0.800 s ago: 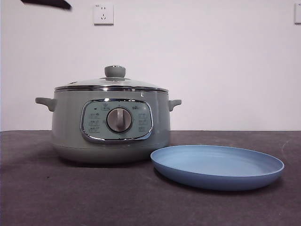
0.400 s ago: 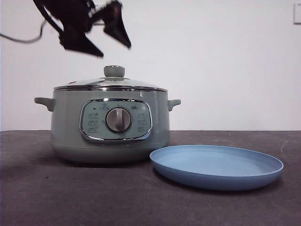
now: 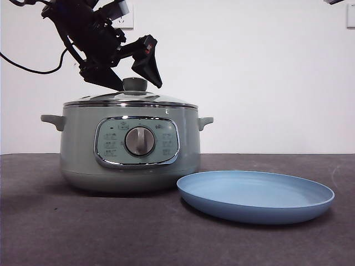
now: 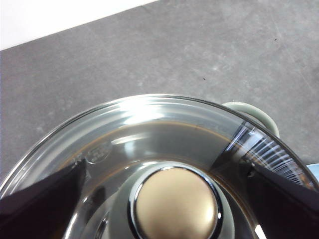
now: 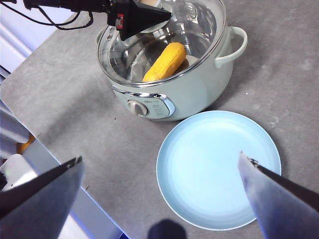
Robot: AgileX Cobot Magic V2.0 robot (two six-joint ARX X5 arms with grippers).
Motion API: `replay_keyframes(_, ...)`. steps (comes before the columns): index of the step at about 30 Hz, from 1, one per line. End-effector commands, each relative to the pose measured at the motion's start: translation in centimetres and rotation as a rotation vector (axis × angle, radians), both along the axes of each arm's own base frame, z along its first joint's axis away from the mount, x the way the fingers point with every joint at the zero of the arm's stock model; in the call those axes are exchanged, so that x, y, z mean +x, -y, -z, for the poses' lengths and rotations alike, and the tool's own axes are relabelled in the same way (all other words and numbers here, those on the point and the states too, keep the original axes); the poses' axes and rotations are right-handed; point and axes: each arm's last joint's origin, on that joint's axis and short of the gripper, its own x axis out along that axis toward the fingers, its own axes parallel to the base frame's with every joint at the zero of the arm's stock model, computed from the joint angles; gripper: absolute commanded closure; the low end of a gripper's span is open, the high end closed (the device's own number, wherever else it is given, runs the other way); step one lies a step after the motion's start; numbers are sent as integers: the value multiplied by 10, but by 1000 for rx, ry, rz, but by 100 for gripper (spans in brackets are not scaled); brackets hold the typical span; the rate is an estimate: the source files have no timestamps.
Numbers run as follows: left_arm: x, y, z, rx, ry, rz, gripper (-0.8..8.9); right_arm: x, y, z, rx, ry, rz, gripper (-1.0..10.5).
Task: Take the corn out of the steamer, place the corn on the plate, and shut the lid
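The robot's left gripper next needs to grab the glass lid by its round knob (image 3: 135, 84) (image 4: 177, 206), which will uncover the corn inside the steamer.
The sage-green steamer (image 3: 130, 149) stands left of centre with the glass lid (image 3: 131, 100) resting on it. My left gripper (image 3: 136, 85) hangs open just above the lid, one jaw on each side of the round knob (image 3: 135, 84) without touching it. In the left wrist view the knob (image 4: 177, 206) sits between the spread jaws of the left gripper (image 4: 159, 167). Through the glass, the corn (image 5: 164, 62) lies inside the steamer (image 5: 174, 94). The light-blue plate (image 5: 217, 169) is bare, and my right gripper (image 5: 159, 157) hovers open high above it.
The plate (image 3: 256, 195) lies close to the steamer's right side on the dark grey table. The steamer's side handles (image 3: 205, 122) stick out. The table's edge (image 5: 55, 164) runs near the steamer's panel side. A black tip of the right arm (image 3: 335, 1) shows at the top right.
The left arm came down from the top left corner to the lid. Its open jaws now flank the knob, where half a second ago they hung higher.
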Motion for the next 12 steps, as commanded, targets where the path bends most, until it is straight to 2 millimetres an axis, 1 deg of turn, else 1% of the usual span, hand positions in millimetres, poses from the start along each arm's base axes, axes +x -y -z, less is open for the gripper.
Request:
replay_keyframes(1, 0, 4, 3, 34, 2, -19, 279, 0, 0, -2, 1, 5, 2, 379)
replay_keyframes(3, -3, 6, 6, 53, -23, -23, 375, 0, 0, -2, 1, 6, 1, 379)
replay_keyframes(5, -5, 7, 8, 67, -51, -18, 412, 0, 0, -2, 1, 6, 1, 379)
replay_keyframes(9, -8, 11, 10, 74, -66, -9, 413, 0, 0, -2, 1, 6, 2, 379)
replay_keyframes(10, -8, 12, 10, 73, -67, -8, 429, 0, 0, -2, 1, 6, 2, 379)
replay_keyframes(12, -8, 12, 10, 73, -68, -7, 548, 0, 0, -2, 1, 6, 2, 379)
